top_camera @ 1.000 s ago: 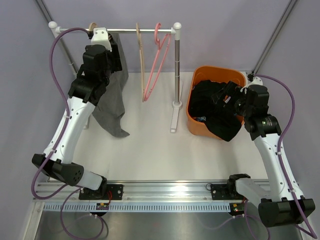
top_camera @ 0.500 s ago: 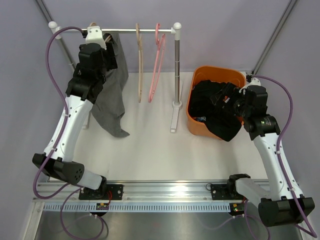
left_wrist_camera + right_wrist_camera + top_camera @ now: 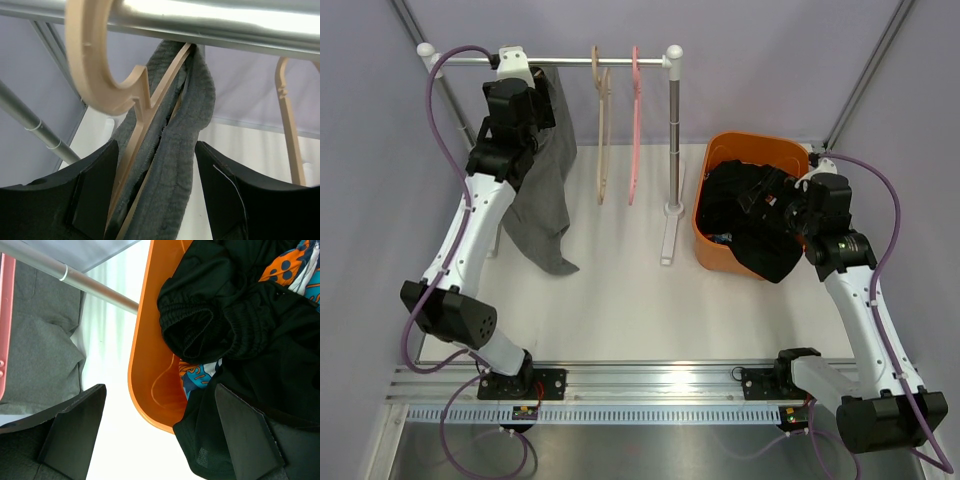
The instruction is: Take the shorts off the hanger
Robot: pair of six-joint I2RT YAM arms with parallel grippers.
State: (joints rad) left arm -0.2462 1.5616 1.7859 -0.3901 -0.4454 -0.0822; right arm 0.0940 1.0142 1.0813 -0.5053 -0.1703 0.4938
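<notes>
The hanger's hook should stay free to unhook and the grey shorts free to remove, so the left gripper will next grip the beige hanger by its neck [image 3: 142, 104].
The grey shorts [image 3: 545, 190] hang from a beige hanger [image 3: 100, 65] at the left end of the rail [image 3: 580, 60]. My left gripper [image 3: 520, 78] is up at the rail. In the left wrist view it [image 3: 154, 170] is open, with the grey waistband [image 3: 192, 130] and the hanger's neck between its fingers. The black shorts [image 3: 755, 230] lie in the orange bin [image 3: 760, 140] and drape over its front rim. The printed shorts [image 3: 200, 375] show under them. My right gripper [image 3: 775, 195] is open over the bin's rim [image 3: 145, 340], beside the black fabric [image 3: 260, 325].
An empty beige hanger [image 3: 602, 130] and an empty pink hanger [image 3: 634, 130] hang on the rail. The rack's right post [image 3: 673, 130] and foot [image 3: 667, 240] stand between the shorts and the bin. Grey walls close the back and sides.
My left gripper has come down a little and moved back toward the rail, around the hanger's top. The two empty hangers have swung back to hang straight. The right arm has barely moved.
</notes>
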